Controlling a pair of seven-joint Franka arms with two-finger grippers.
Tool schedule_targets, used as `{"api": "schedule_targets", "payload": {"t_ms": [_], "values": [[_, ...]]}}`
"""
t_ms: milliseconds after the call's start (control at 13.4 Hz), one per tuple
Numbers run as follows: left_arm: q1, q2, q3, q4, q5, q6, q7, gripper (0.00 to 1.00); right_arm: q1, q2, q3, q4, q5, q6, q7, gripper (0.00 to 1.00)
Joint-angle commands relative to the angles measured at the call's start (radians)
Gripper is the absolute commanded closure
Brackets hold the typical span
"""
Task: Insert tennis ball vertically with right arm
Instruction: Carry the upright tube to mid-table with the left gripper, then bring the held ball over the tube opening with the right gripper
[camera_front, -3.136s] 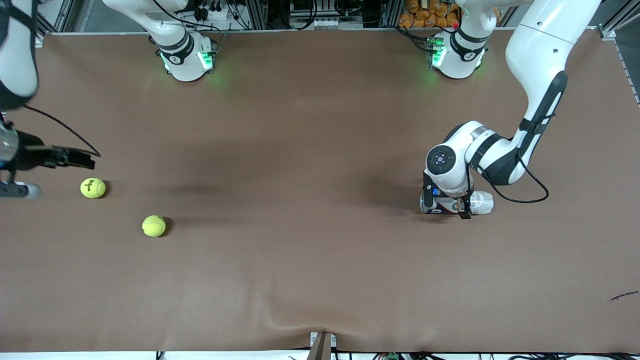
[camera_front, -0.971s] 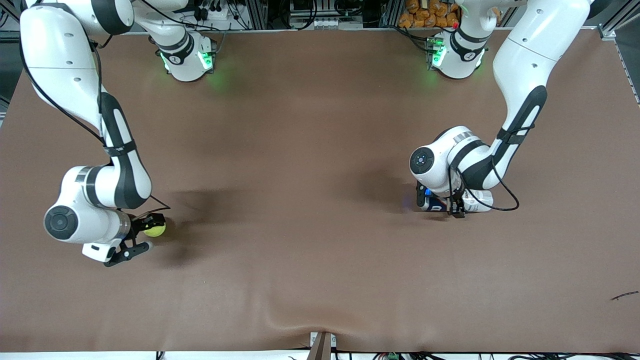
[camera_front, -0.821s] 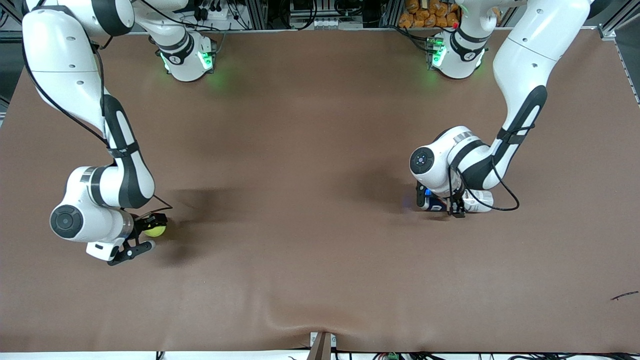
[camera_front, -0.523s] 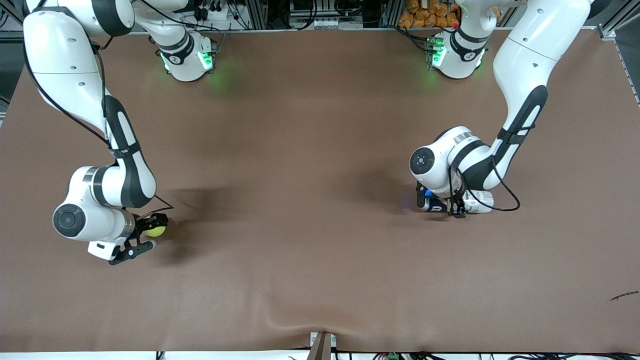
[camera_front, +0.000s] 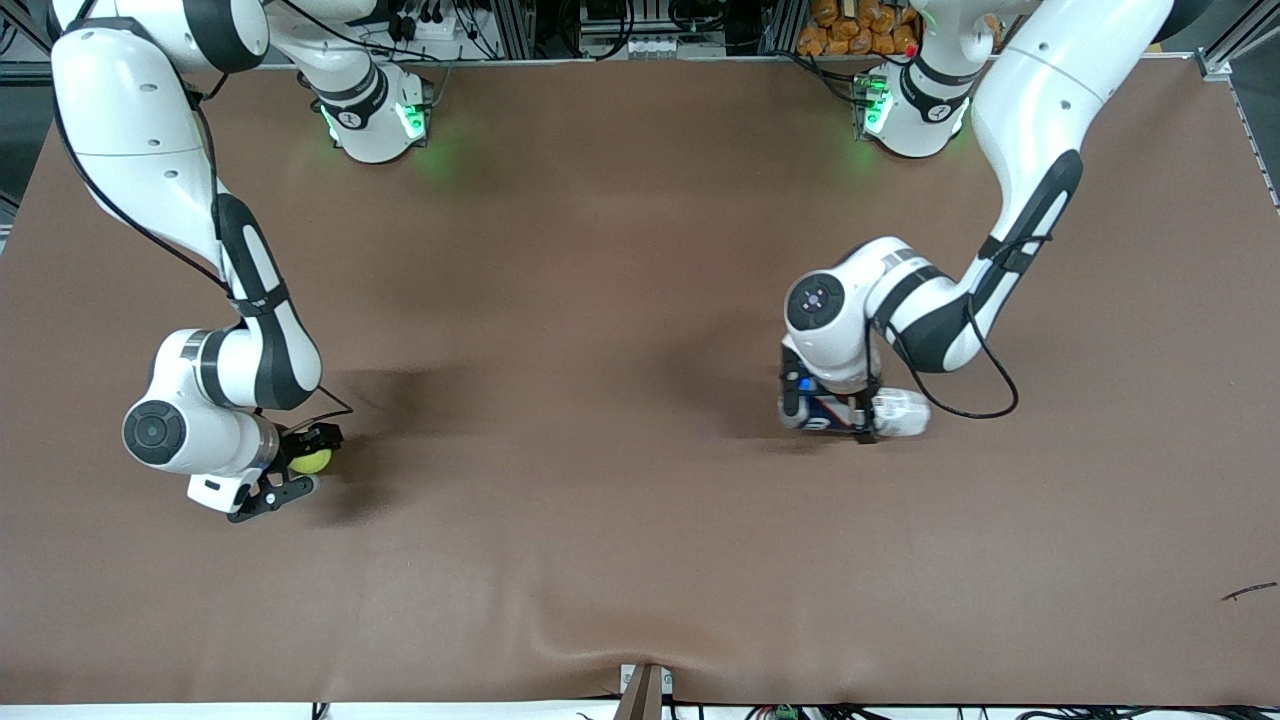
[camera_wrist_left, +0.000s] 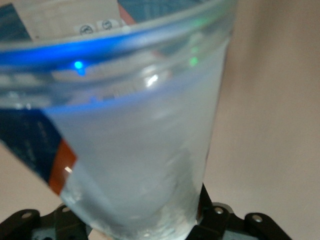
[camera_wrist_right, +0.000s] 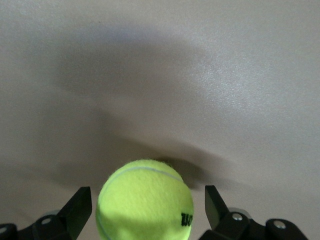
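Note:
My fingers stand on either side of the tennis ball (camera_wrist_right: 145, 200) over the table cover, where closing would catch it. So it is time for my right gripper to close on the ball.
A yellow-green tennis ball (camera_front: 311, 460) lies on the brown table toward the right arm's end. My right gripper (camera_front: 303, 464) is low over it and open, with one finger on each side. The right wrist view shows the ball (camera_wrist_right: 145, 200) between the fingers (camera_wrist_right: 80, 207) with a gap on both sides. My left gripper (camera_front: 865, 415) is shut on a clear plastic ball tube (camera_front: 850, 412) with a blue label. It holds the tube on its side, low over the table. The tube (camera_wrist_left: 135, 125) fills the left wrist view.
The brown table cover (camera_front: 600, 520) has a wrinkle at its edge nearest the front camera. A small dark scrap (camera_front: 1248, 591) lies near the corner at the left arm's end. Both arm bases (camera_front: 375, 110) stand along the edge farthest from the front camera.
The right arm swung in and set its open fingers round the ball, then crept a little. The left arm has just moved the tube toward the right arm's end. A second ball is now hidden.

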Motion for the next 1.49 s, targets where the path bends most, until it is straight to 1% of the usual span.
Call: {"api": "schedule_targets", "payload": {"t_ms": [0,149,224,299,373,523,672,821,896,971,1120,1269,1344,1419], "values": [[-0.031,0.013,-0.028,0.102,-0.143,0.044,-0.010,0.24,-0.010,-0.030,0.007,-0.034,-0.003,0.012,-0.020,0.00],[-0.070,0.013,-0.028,0.140,-0.267,0.123,-0.030,0.24,-0.010,-0.030,0.007,-0.031,-0.003,0.003,-0.020,0.28],[-0.093,0.014,-0.028,0.160,-0.309,0.157,-0.056,0.24,-0.010,-0.029,0.007,-0.030,-0.003,0.003,-0.019,0.37],[-0.122,0.026,-0.028,0.182,-0.341,0.195,-0.090,0.24,-0.012,-0.029,0.007,-0.030,-0.001,0.003,-0.019,0.43],[-0.140,0.046,-0.028,0.205,-0.358,0.246,-0.125,0.24,-0.013,-0.029,0.007,-0.028,-0.001,0.003,-0.017,0.46],[-0.172,0.077,-0.028,0.214,-0.363,0.405,-0.206,0.25,-0.015,-0.029,0.007,-0.021,0.002,0.001,-0.011,0.53],[-0.194,0.114,-0.028,0.214,-0.363,0.563,-0.279,0.25,-0.015,-0.030,0.007,0.010,0.008,-0.028,-0.011,0.55],[-0.217,0.149,-0.027,0.214,-0.361,0.678,-0.328,0.25,-0.015,-0.046,0.007,0.085,0.009,-0.130,-0.011,0.55],[-0.232,0.171,-0.025,0.214,-0.363,0.738,-0.346,0.25,-0.013,-0.056,0.007,0.104,0.014,-0.178,-0.008,0.55],[-0.243,0.197,-0.025,0.214,-0.363,0.798,-0.354,0.26,-0.013,-0.067,0.009,0.113,0.019,-0.192,-0.008,0.55],[-0.266,0.249,-0.022,0.213,-0.363,0.942,-0.357,0.26,-0.013,-0.110,0.007,0.111,0.096,-0.209,-0.001,0.58],[-0.280,0.293,-0.018,0.213,-0.361,1.045,-0.362,0.26,-0.009,-0.150,0.007,0.113,0.201,-0.279,0.030,0.60],[-0.289,0.318,-0.013,0.213,-0.363,1.096,-0.362,0.26,-0.006,-0.168,0.009,0.113,0.245,-0.304,0.070,0.65],[-0.292,0.341,-0.010,0.213,-0.361,1.139,-0.360,0.26,0.002,-0.188,0.015,0.113,0.277,-0.325,0.120,0.67]]}}
